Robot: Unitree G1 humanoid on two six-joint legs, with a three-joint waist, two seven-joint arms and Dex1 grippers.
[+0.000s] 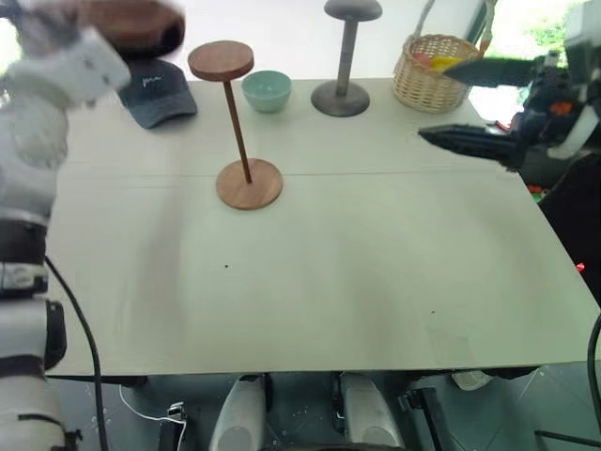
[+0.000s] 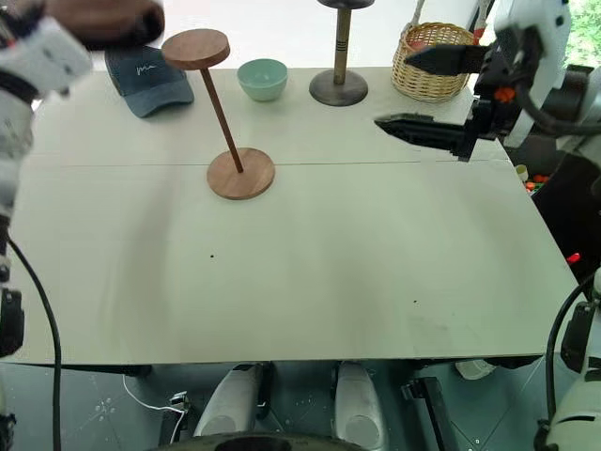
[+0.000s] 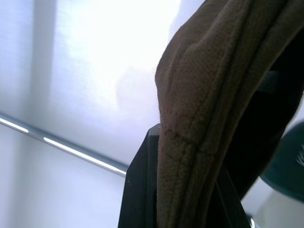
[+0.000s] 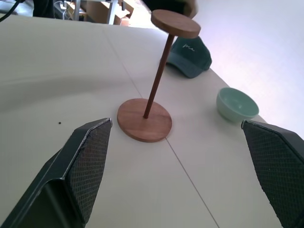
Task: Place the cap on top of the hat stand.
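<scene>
My right gripper grips the brown cap by its free edge (image 1: 171,38) next, to settle it squarely on the hat stand's top disc (image 1: 221,59).
The brown cap (image 1: 131,23) hangs in the air at the table's far left corner, pinched by my left gripper (image 3: 199,137), which is shut on its edge. It is above the dark baseball cap and a little left of the hat stand's top disc (image 1: 221,59). The reddish-brown hat stand (image 1: 238,122) rises on a thin, leaning rod from its round base (image 1: 249,183) on the table's far left half; its disc is bare. My right gripper (image 2: 392,89) is open and empty, held level above the table's far right, pointing towards the stand.
A dark grey baseball cap (image 1: 155,89) lies behind the stand, with a pale green bowl (image 1: 267,89) beside it. A grey stand with a domed top (image 1: 343,56) and a wicker basket (image 1: 434,70) are at the far edge. The table's (image 1: 329,282) near half is bare.
</scene>
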